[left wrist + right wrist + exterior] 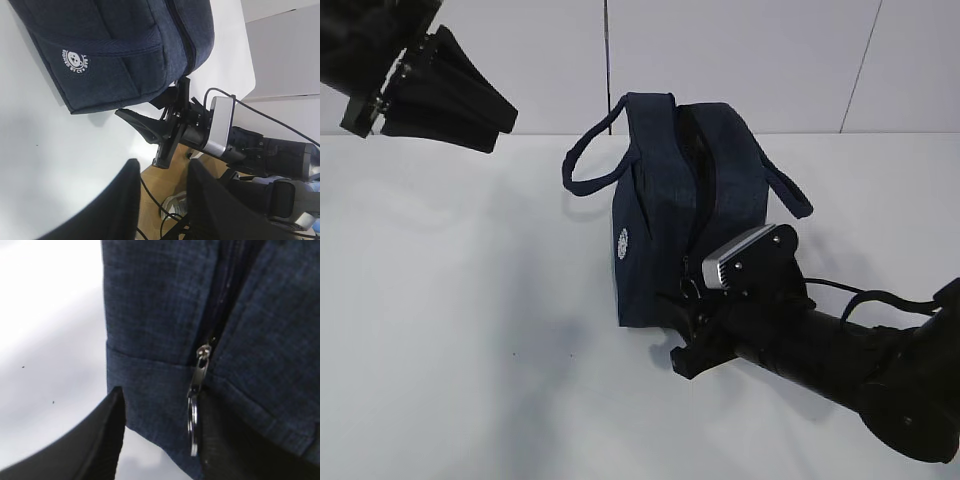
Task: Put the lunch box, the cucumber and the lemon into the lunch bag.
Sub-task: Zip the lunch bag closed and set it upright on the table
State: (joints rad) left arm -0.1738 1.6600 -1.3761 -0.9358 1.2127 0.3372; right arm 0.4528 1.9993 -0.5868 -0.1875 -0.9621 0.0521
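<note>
I should next pinch the zipper by its silver ring pull (pixel 194 422) with my right gripper, so I can zip up the packed lunch bag.
The dark navy lunch bag (pixel 670 190) stands on the white table, its handles hanging to either side and its white round logo (pixel 624 243) facing left. My right gripper (pixel 682 330) is at the bag's near lower end. It is open, its jaws straddling the zipper's metal pull. The metal ring pull (pixel 192 422) of the zipper hangs against the inner face of the right finger (pixel 225 440). My left gripper (pixel 503 125) hangs high at the far left, open and empty (pixel 162 165). The lunch box, the cucumber and the lemon are out of view.
The white table (pixel 450 330) stretches wide to the left and in front of the bag. A pale wall rises behind it. In the left wrist view the table edge shows, with a brown floor (pixel 160 175) and cables below.
</note>
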